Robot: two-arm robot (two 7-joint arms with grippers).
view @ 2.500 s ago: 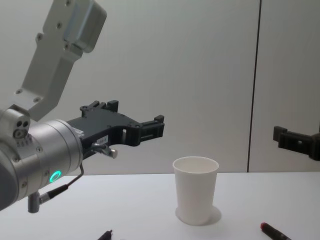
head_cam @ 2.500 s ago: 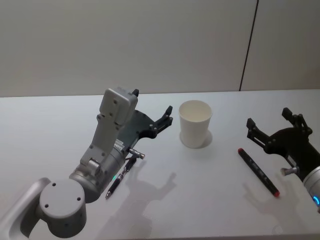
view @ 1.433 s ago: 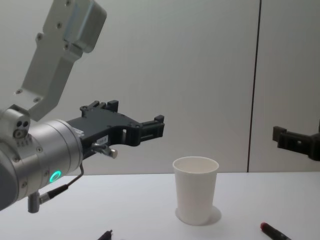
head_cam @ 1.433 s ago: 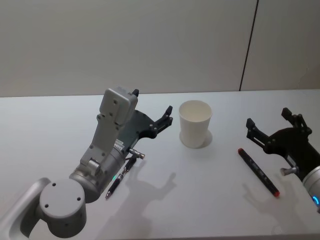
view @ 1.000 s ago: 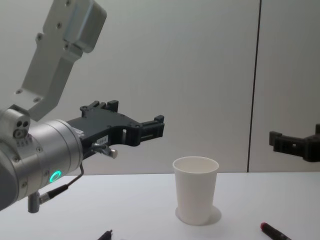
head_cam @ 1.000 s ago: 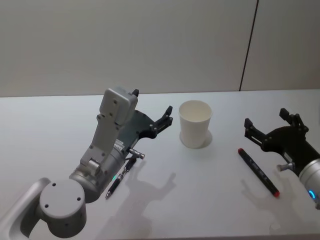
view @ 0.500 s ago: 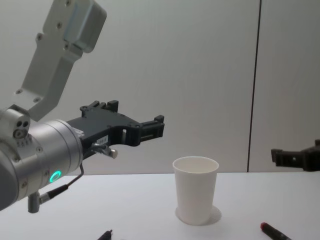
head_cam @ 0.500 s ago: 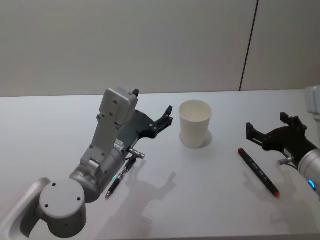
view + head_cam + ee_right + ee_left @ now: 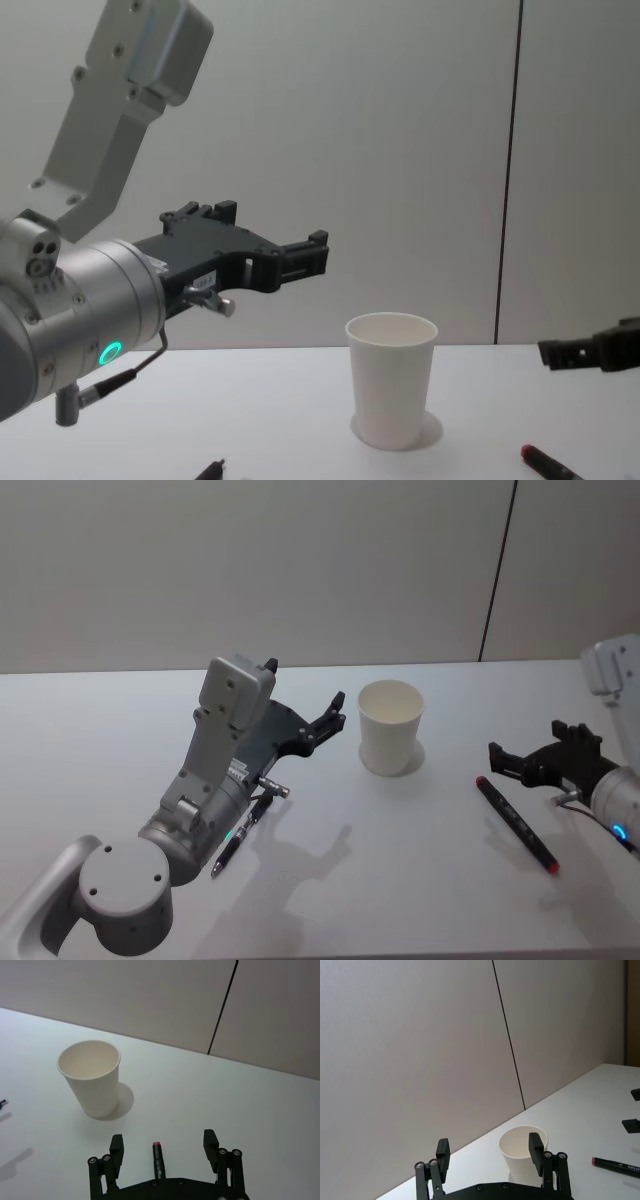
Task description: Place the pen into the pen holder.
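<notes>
The black pen needs to drop into the white paper cup [image 9: 391, 393], so my right gripper should next grab the pen by its body near a red tip [image 9: 540, 460].
The pen holder is a white paper cup [image 9: 390, 727] [image 9: 391, 393] standing upright at the table's middle. A black pen with red ends [image 9: 515, 823] [image 9: 548, 464] lies flat on the table to its right. My right gripper [image 9: 535, 742] [image 9: 590, 348] hovers open just above the pen's end nearer the cup. In the right wrist view that red tip [image 9: 157, 1159] lies between the spread fingers of the right gripper [image 9: 163, 1138], with the cup [image 9: 95, 1078] beyond. My left gripper [image 9: 304, 685] [image 9: 489, 1143] hangs open and empty in the air left of the cup.
A second, thin dark pen [image 9: 237, 840] [image 9: 210, 470] lies on the white table [image 9: 400, 880] beside my left arm. A plain wall with a dark vertical seam [image 9: 497, 570] closes the far edge.
My right gripper has dropped lower and tilted down toward the red-ended pen. The left arm, the cup and both pens have stayed put.
</notes>
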